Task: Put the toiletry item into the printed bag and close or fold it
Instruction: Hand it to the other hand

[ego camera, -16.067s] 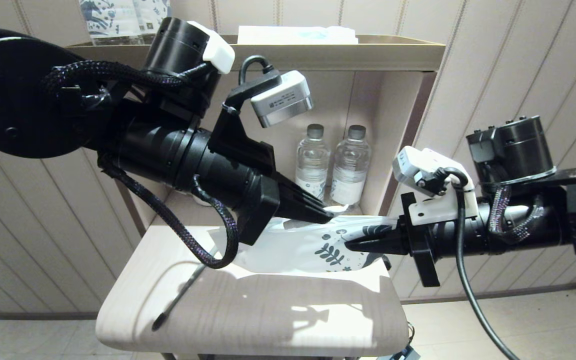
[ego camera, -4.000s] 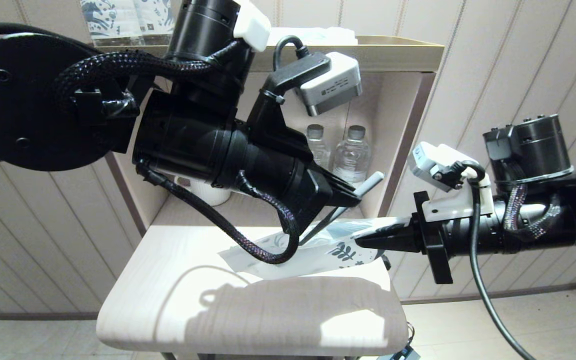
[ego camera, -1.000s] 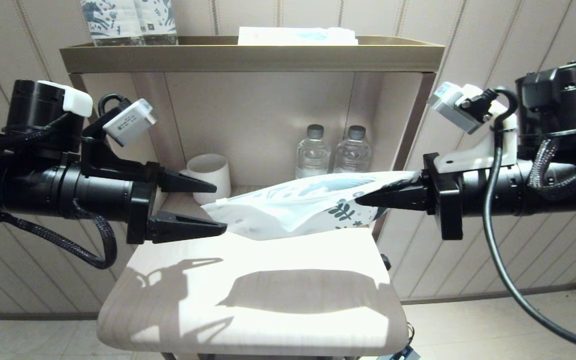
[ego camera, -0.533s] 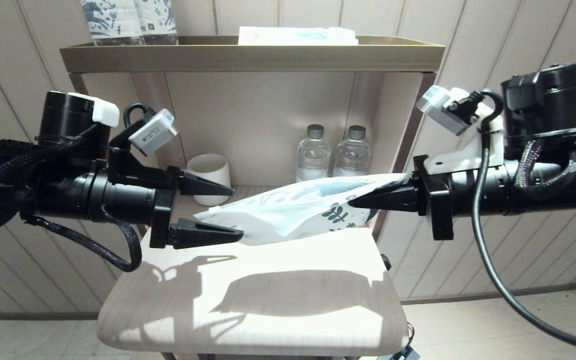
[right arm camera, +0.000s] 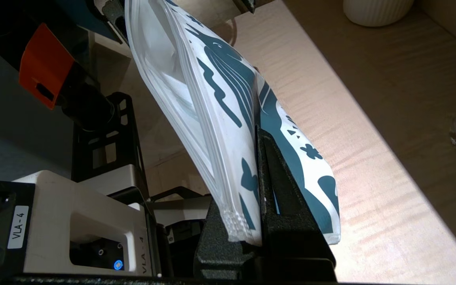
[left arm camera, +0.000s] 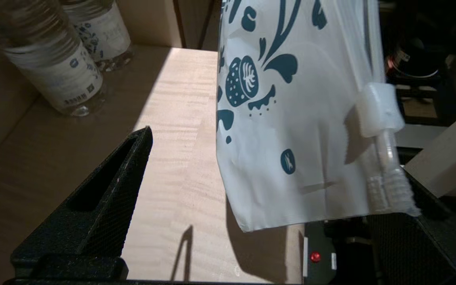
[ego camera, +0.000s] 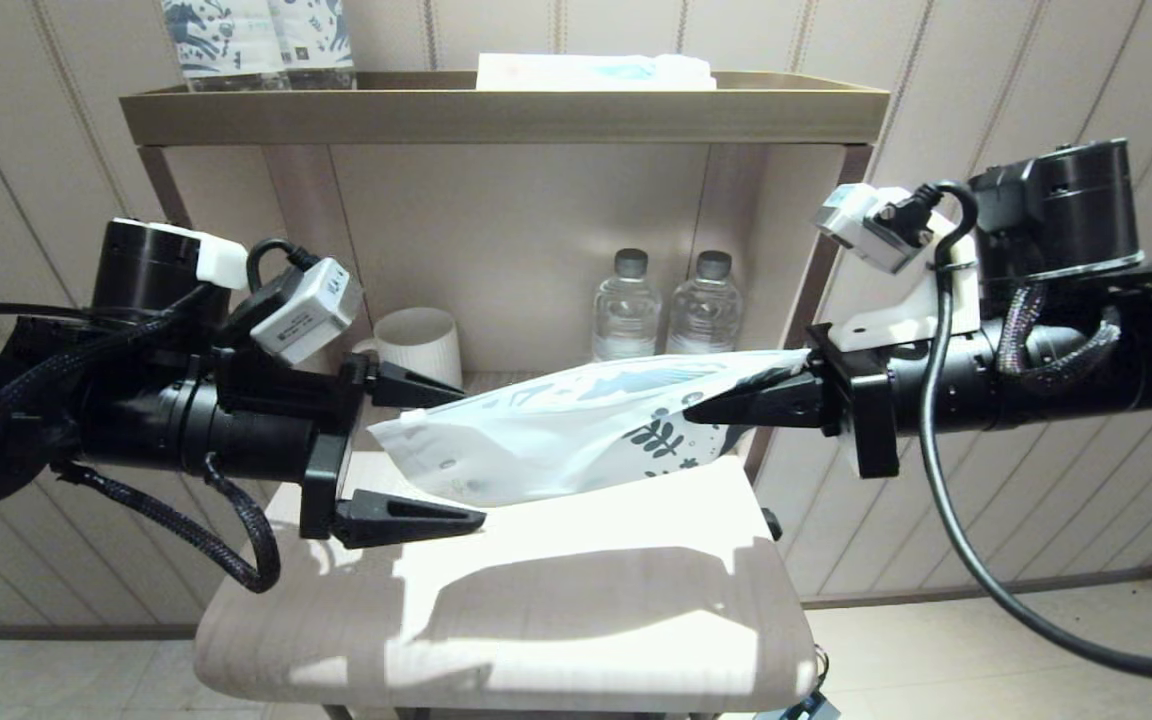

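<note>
I should next grab the printed bag with my left gripper by its zip strip's end (ego camera: 383, 431), so that the white slider (ego camera: 412, 419) stays free for closing the bag.
The printed bag (ego camera: 556, 430) hangs level in the air above the wooden table (ego camera: 556, 600). My right gripper (ego camera: 701, 410) is shut on its leaf-printed end, and the zip strip shows clamped between the fingers (right arm camera: 283, 198). My left gripper (ego camera: 471, 455) is open, one finger above and one below the bag's plain white end. In the left wrist view the bag (left arm camera: 291, 118) hangs between the fingers (left arm camera: 105, 198), touching neither that I can see. A pale zip slider (left arm camera: 386, 166) shows at the bag's edge.
Behind stands a shelf unit (ego camera: 496, 105) holding two water bottles (ego camera: 626, 305) and a white ribbed cup (ego camera: 421, 350). On its top are blue-printed bottles (ego camera: 256, 40) and a flat packet (ego camera: 596, 70). The table's front edge is rounded.
My left gripper has moved left and down and opened, and its fingers straddle the bag's white end. The right gripper has risen with the bag.
</note>
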You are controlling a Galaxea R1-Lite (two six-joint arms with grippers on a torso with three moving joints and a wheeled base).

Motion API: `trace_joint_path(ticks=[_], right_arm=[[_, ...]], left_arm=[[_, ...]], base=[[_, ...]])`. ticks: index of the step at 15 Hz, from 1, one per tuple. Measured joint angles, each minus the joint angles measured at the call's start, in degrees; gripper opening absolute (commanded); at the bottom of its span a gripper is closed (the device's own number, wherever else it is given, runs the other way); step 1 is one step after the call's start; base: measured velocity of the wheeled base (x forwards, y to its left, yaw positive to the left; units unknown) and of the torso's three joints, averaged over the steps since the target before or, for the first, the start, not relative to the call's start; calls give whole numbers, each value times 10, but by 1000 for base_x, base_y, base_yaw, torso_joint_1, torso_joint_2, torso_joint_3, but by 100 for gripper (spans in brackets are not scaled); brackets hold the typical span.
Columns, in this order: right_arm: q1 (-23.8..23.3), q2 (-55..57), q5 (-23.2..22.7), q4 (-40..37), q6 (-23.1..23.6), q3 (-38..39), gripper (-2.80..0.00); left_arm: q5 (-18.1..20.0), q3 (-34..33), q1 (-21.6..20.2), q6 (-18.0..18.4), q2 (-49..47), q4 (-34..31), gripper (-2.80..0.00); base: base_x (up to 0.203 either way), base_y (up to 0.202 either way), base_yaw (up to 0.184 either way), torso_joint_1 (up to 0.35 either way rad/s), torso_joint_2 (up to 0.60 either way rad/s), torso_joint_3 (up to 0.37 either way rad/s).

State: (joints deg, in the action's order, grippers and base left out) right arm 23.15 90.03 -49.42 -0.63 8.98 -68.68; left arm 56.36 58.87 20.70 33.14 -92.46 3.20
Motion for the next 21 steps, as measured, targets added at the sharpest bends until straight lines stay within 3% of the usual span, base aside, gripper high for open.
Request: trace_joint_path(ticks=[5,6,11,21], right_arm=[[0,9,-4,1,2,0,-280],[0,10,-4,1,2,0,-280],[1,12,-4,2,4,0,-280],[1,9,-3,1,2,-12,-280]], left_arm=[[-3,12,11,7,6,1,0],[-4,14,12,7,8,-3,-280],[-15,44,18,21,11,-76,-280],[-39,35,37,46,4,-79,-280]], base=[[0,0,0,0,0,0],[0,0,0,0,0,0],[0,0,0,0,0,0],[0,0,0,0,0,0]])
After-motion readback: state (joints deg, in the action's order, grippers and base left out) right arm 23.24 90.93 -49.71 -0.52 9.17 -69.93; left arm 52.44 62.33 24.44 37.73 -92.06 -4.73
